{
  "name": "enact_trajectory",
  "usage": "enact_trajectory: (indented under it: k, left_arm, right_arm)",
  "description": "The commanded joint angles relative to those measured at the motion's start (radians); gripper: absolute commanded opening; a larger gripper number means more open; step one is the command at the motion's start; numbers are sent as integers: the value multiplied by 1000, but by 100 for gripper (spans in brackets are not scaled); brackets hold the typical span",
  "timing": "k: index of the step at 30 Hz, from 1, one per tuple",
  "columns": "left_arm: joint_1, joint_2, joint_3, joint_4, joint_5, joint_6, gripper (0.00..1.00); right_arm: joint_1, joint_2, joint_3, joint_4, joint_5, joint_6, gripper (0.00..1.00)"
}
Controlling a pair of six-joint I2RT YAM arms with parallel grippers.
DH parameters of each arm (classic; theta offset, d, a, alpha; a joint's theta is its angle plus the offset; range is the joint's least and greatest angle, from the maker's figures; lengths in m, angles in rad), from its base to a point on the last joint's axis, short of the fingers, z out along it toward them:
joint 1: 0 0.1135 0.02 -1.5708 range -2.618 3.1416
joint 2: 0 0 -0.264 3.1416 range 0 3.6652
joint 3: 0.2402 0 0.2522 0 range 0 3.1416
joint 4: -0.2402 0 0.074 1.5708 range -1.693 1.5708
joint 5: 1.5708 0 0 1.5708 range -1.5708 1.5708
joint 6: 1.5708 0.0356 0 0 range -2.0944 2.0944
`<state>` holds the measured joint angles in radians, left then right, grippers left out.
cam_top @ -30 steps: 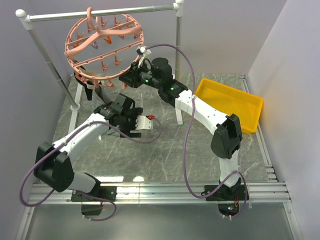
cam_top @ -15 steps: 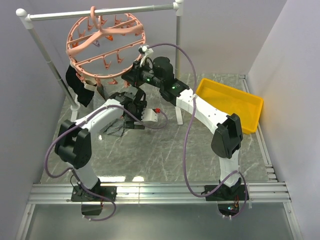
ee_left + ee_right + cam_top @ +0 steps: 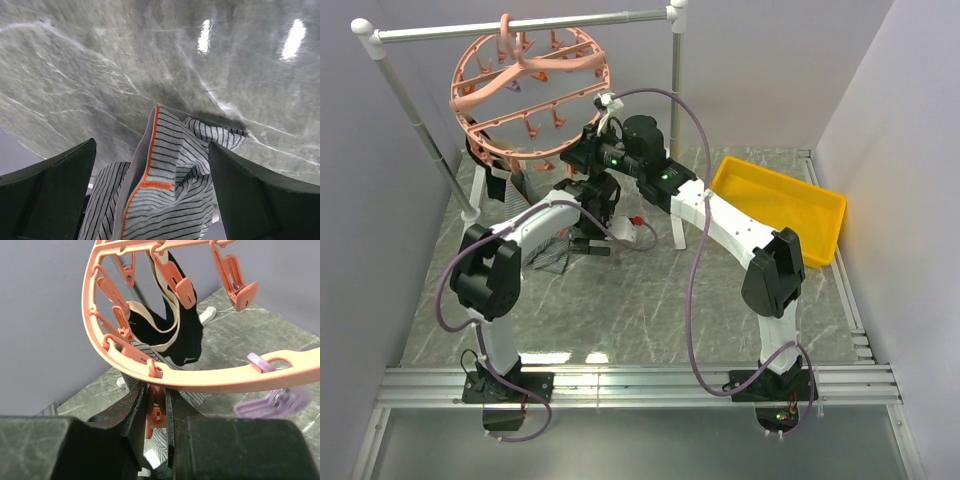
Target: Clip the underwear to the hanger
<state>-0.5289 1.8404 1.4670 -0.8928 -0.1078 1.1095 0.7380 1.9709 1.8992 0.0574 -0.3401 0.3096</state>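
Observation:
The left gripper grabs the striped underwear by its orange-trimmed edge (image 3: pixel 564 234) (image 3: pixel 151 156) next, and this leaves the underwear's tip free to enter the hanger's clip.
The salmon-pink hanger (image 3: pixel 525 70) hangs by its hook from the grey rail. My right gripper (image 3: pixel 583 150) is at its lower right rim. In the right wrist view this gripper (image 3: pixel 156 390) is shut on an orange clip (image 3: pixel 155 412) dangling under the ring (image 3: pixel 210 382). The striped grey underwear (image 3: pixel 551 255) hangs from the ring, by my left gripper (image 3: pixel 578 243). In the left wrist view the gripper (image 3: pixel 151 144) is open, fingers wide apart, with the underwear (image 3: pixel 175 170) and its orange-trimmed edge between them. Striped cloth also shows under the ring in the right wrist view (image 3: pixel 192 397).
A black garment with a cream band (image 3: pixel 185 335) hangs from clips at the ring's far side (image 3: pixel 492 165). A purple clip (image 3: pixel 270 400) dangles on the rim. A yellow bin (image 3: pixel 780 205) stands at the right. The rail's posts (image 3: pixel 675 130) stand on the marble table.
My left arm's elbow has swung back and right, but its gripper has barely shifted and is low in front of the hanger, below the right gripper, with the striped cloth by it. The ring swayed slightly. The right arm has barely moved.

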Motion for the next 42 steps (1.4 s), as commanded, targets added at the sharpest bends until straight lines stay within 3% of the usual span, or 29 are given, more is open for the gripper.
enact_trajectory:
  k: [1,26,36,39,42]
  left_arm:
    - [-5,49,49,-41,-73,-2,100]
    - [10,194,200,-221,-181,-40,93]
    - [24,232,240,-296,-204,-66,82]
    - [27,230,248,-301,-199,-68,72]
    - [26,230,250,-305,-204,-69,49]
  right_arm:
    - [1,-55,41,-4,3,-1,0]
    - [3,-64,21,2,-7,0,0]
    - [3,-64,18,4,-7,-1,0]
    - [3,-64,20,5,-7,0,0]
    - [3,-63,20,7,-5,2,0]
